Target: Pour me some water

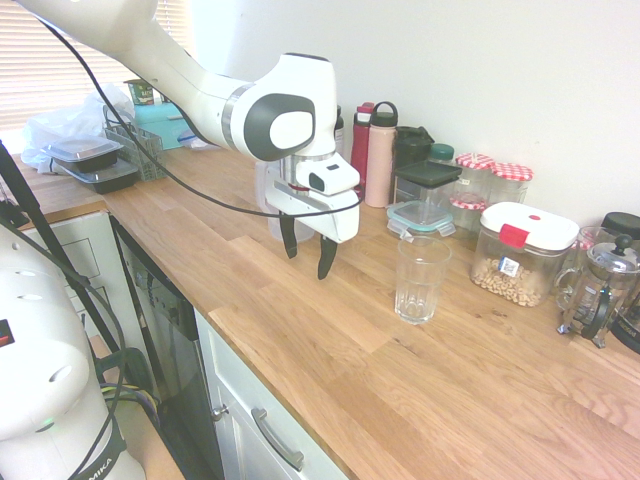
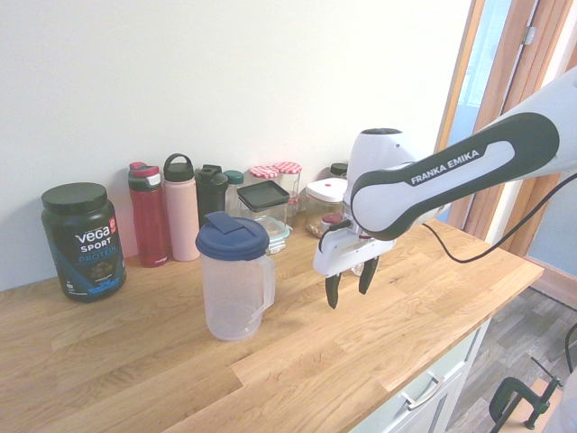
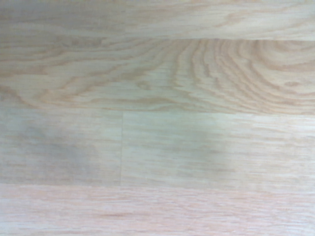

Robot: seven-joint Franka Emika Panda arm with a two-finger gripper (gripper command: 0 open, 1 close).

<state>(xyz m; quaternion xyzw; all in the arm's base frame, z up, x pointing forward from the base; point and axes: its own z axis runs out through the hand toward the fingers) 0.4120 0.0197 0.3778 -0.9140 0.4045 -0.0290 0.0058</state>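
I need to grab the clear pitcher with the blue lid [image 2: 232,237] next with my gripper, and I should take it by its handle [image 2: 268,284] to pour some water.
A clear plastic pitcher [image 2: 233,293] with a blue lid [image 2: 232,237] stands upright on the wooden counter [image 2: 297,361]. My gripper [image 2: 349,290] hangs open and empty just above the counter, to the right of the pitcher's handle and apart from it. In the first exterior view my gripper [image 1: 308,258] hovers left of an empty, ribbed drinking glass [image 1: 420,279], with a gap between them; the arm hides most of the pitcher there. The glass barely shows behind my gripper in the second exterior view. The wrist view holds only bare counter wood [image 3: 157,118].
Along the wall stand a black protein tub [image 2: 81,241], red [image 2: 149,215], pink [image 2: 182,207] and black bottles, jars, a lidded nut container [image 1: 520,252] and a French press [image 1: 600,290]. Food boxes [image 1: 95,162] sit at the counter's far end. The counter's front edge [image 1: 290,400] is close.
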